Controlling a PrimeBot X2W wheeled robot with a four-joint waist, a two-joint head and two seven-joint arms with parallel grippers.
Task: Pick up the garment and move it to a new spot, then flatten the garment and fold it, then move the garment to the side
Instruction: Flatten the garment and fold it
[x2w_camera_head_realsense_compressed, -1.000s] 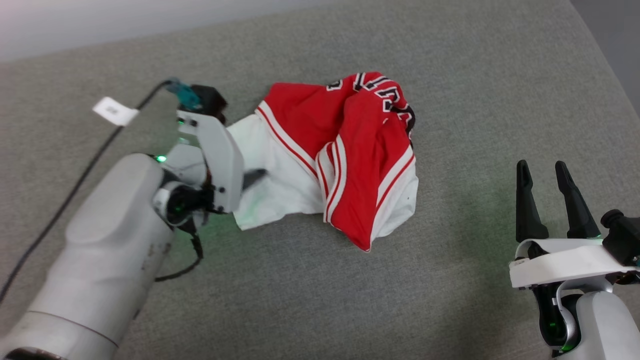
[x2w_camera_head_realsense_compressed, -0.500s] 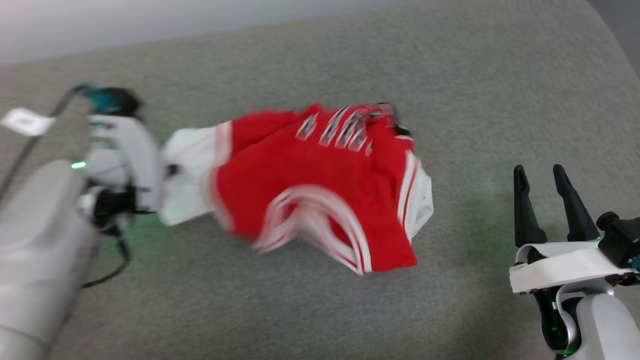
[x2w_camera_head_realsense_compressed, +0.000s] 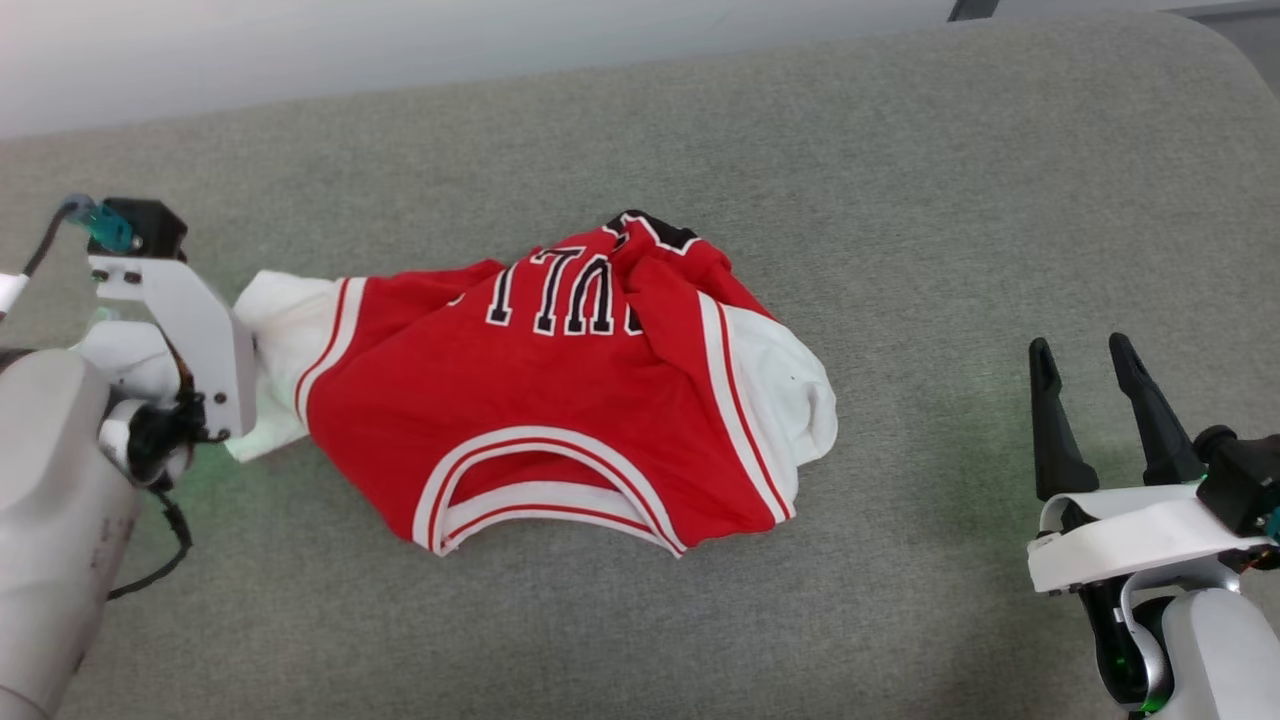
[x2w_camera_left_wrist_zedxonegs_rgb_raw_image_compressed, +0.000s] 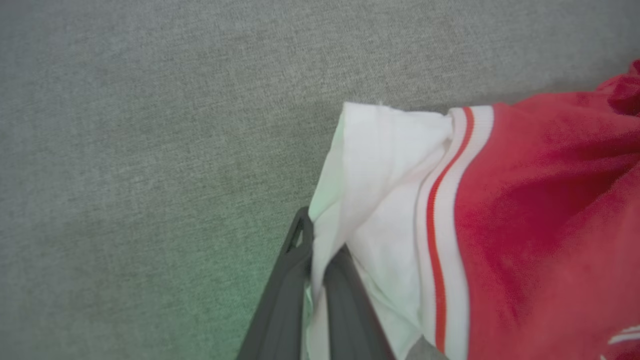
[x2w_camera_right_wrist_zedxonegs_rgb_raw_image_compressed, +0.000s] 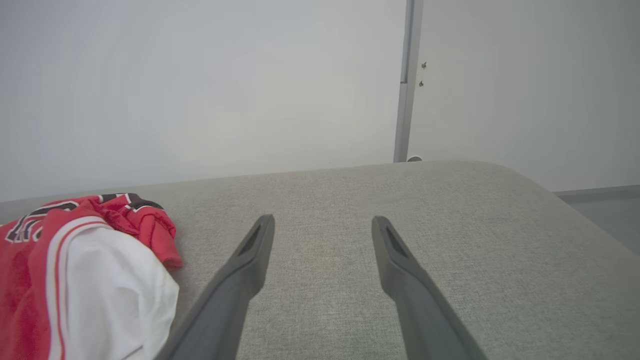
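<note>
The white sleeve beside the striped trim is free and bulges up while the garment's red chest (x2w_camera_head_realsense_compressed: 546, 390) lies flat, so my right gripper will grab that sleeve next.
The garment (x2w_camera_head_realsense_compressed: 560, 400), a red jersey with white sleeves and black white-outlined letters, lies crumpled but partly spread on the grey surface, neckline toward me. My left gripper (x2w_camera_left_wrist_zedxonegs_rgb_raw_image_compressed: 320, 235) is shut on its left white sleeve (x2w_camera_left_wrist_zedxonegs_rgb_raw_image_compressed: 380, 165); in the head view the wrist bracket (x2w_camera_head_realsense_compressed: 190, 320) hides the fingers. The right white sleeve (x2w_camera_head_realsense_compressed: 790, 390) bulges at the garment's right side. My right gripper (x2w_camera_head_realsense_compressed: 1085, 350) stands open and apart from the cloth at the lower right, with nothing between its fingers (x2w_camera_right_wrist_zedxonegs_rgb_raw_image_compressed: 250, 245). The garment (x2w_camera_right_wrist_zedxonegs_rgb_raw_image_compressed: 75, 280) lies to its left in the right wrist view.
The grey upholstered surface (x2w_camera_head_realsense_compressed: 900, 200) stretches all around the garment and ends at a rounded corner at the back right. A pale wall (x2w_camera_right_wrist_zedxonegs_rgb_raw_image_compressed: 200, 75) rises behind it. A black cable (x2w_camera_head_realsense_compressed: 160, 560) hangs from my left wrist.
My left gripper has pulled the white sleeve to the left, and the bunched garment has spread out, its neckline now facing me. The right gripper has stayed in place.
</note>
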